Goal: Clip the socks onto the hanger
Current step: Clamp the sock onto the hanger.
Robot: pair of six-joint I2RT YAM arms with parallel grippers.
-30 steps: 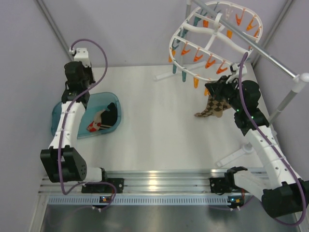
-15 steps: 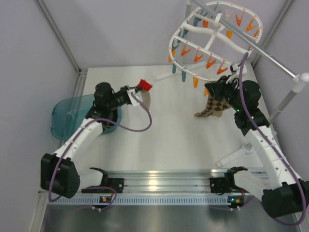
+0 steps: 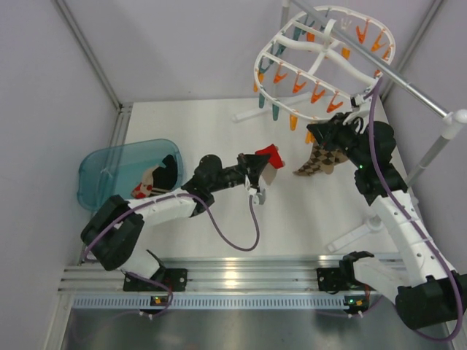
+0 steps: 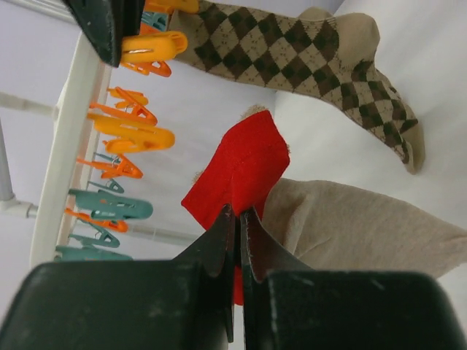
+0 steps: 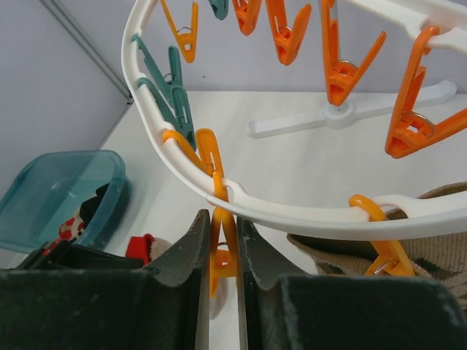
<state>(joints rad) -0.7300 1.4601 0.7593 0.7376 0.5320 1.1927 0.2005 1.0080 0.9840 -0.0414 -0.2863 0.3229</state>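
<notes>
My left gripper should move the sock about 8 cm to the right and about 5 cm up to the squeezed orange peg next: its red cuff [image 4: 244, 164] is short of it, so opening now would drop the sock to the table.
My left gripper [image 3: 257, 166] is shut on the red end of a red-and-cream sock [image 3: 271, 155] and holds it up above the table's middle. In the left wrist view the fingers [image 4: 228, 232] pinch the red cuff [image 4: 244, 164], and the cream part [image 4: 357, 226] hangs to the right. The white oval hanger [image 3: 321, 51] with orange and teal pegs hangs at the back right. My right gripper [image 3: 326, 133] is shut on an orange peg [image 5: 223, 251] under the hanger's rim [image 5: 292, 211]. The held sock [image 5: 141, 246] shows just left of that peg.
A brown argyle sock [image 3: 321, 160] hangs from an orange peg [image 4: 149, 47] next to the squeezed one. A teal basket [image 3: 109, 164] at the left holds red-and-white and dark fabric [image 3: 149, 186]. The grey rail stand [image 3: 412, 84] has white feet [image 3: 357, 237] on the table.
My left arm has swung from the teal basket to the right across the table, carrying the red-and-cream sock toward the hanger. The right gripper has stayed on the peg.
</notes>
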